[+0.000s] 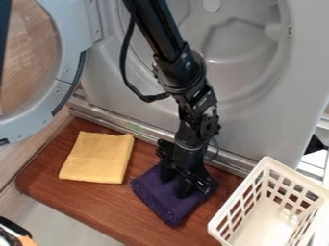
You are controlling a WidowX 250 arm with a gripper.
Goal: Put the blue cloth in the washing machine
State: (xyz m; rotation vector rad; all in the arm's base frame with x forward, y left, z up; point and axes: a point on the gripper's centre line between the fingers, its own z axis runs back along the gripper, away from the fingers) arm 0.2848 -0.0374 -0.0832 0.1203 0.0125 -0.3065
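Observation:
Next, the gripper grabs the blue cloth by its edge beside the washing machine, to put the cloth in the machine's drum.
The gripper (176,187) points down onto the dark blue-purple cloth (164,204), near the cloth's upper part. Its two fingers stand apart, with some cloth visible between them, and their tips are at the cloth's surface. The cloth lies on the brown wooden board, in front of the washing machine (257,113). Part of its upper right side is hidden under the gripper. Behind the arm is the machine's round opening, with the door (67,50) swung out to the left.
A folded yellow cloth (97,157) lies on the wooden board (77,202) left of the gripper. At the lower right stands a white slotted basket (239,207). The machine's lower metal edge runs behind the board. A black and orange object (11,234) shows at the bottom left.

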